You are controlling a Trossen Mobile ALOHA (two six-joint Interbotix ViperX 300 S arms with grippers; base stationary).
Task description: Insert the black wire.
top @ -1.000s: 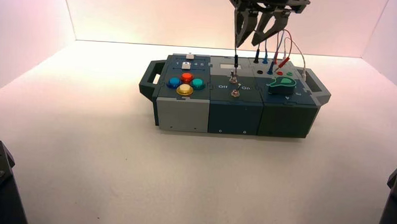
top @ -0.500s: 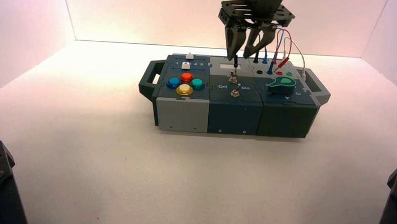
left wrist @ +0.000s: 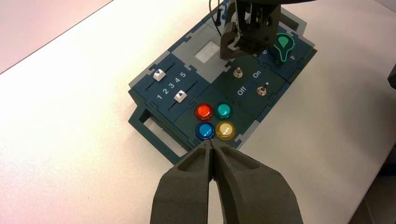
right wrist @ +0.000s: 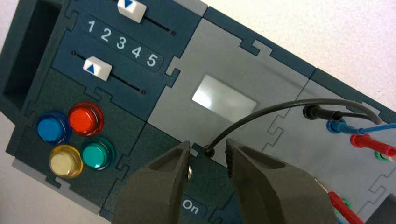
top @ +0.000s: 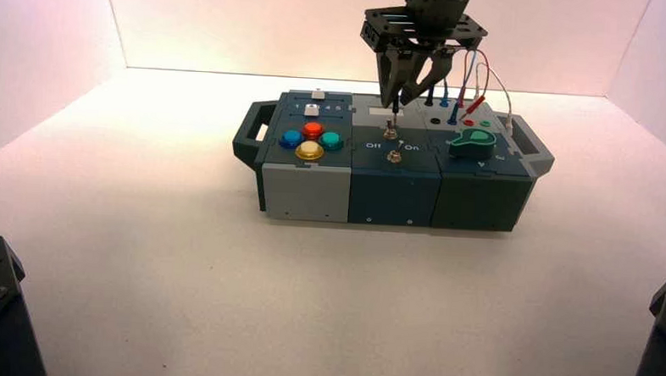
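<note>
I should next close my right gripper on the black wire's upright plug by its top end (right wrist: pixel 209 150); it's too early to insert the plug into its empty socket, as my fingers are still open around it.
The black wire (right wrist: pixel 261 112) arcs from a black plug (right wrist: pixel 317 112) at the grey socket panel to its other plug (right wrist: pixel 208 151). That plug stands upright, seen end-on, at the seam between the grey display panel and the toggle-switch panel. My right gripper (right wrist: pixel 207 144) is lowered over it, a finger on each side, open with a gap to each pad. In the high view the right gripper (top: pixel 399 99) hangs over the box's rear middle. My left gripper (left wrist: pixel 213 145) is shut and empty, hovering off the box's button end.
The box (top: pixel 393 191) carries two sliders (right wrist: pixel 97 68), several coloured buttons (right wrist: pixel 74 135), two toggle switches (left wrist: pixel 237 72), a green knob (top: pixel 472 141) and blue (right wrist: pixel 338 126) and red (right wrist: pixel 369 142) plugs. An empty black socket (top: pixel 435 121) lies right of the gripper.
The right gripper has come down from above the box onto the upright black plug, and its fingers have narrowed around it. The left arm has moved slightly, its tip coming into view at the top of the high view.
</note>
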